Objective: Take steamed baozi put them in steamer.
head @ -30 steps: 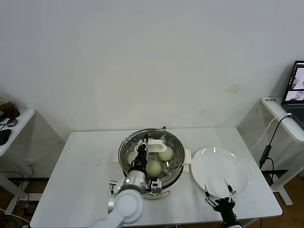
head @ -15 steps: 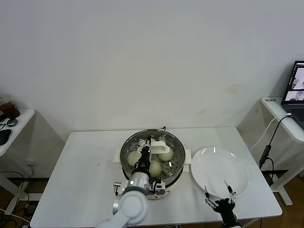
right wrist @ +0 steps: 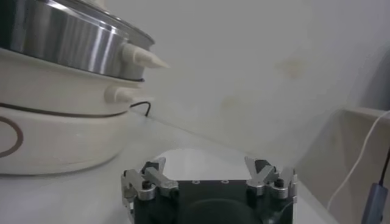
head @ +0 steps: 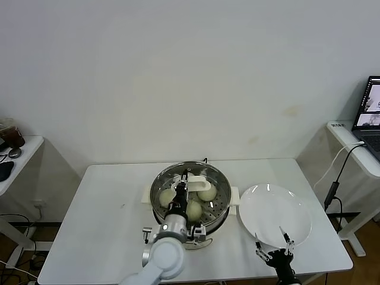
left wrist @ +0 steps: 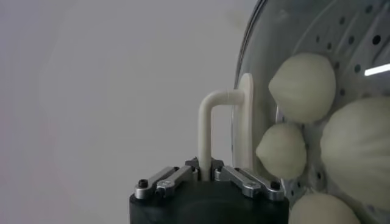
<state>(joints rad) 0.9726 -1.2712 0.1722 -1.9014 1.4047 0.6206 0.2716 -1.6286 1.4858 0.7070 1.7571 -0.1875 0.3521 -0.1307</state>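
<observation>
My left gripper should open now, because the glass lid's edge (head: 196,162) is resting on the steamer's rim (head: 228,204) in the head view.
The steamer (head: 221,209) stands mid-table, shiny steel on a cream-white base. A round glass lid with a white handle (head: 198,177) lies over it. My left gripper (head: 181,191) is shut on that handle; the left wrist view shows its jaws (left wrist: 205,170) closed on the handle's post (left wrist: 206,131). Several baozi show through the glass (left wrist: 303,87) (left wrist: 282,150) (left wrist: 356,152); four show in the head view (head: 168,197) (head: 194,209) (head: 207,193), one partly hidden behind the handle. My right gripper (head: 274,246) is open and empty, low at the table's front edge, and also shows in the right wrist view (right wrist: 210,175).
A flat white plate (head: 274,214) lies right of the steamer, just beyond my right gripper. The steamer's wall and base fill one side of the right wrist view (right wrist: 61,42). Side tables stand at both sides; the right one holds a laptop (head: 371,113) and a hanging cable (head: 332,190).
My left gripper has moved the glass lid only slightly, keeping it roughly centred over the steamer. My right gripper has drawn back slightly toward the table's front edge.
</observation>
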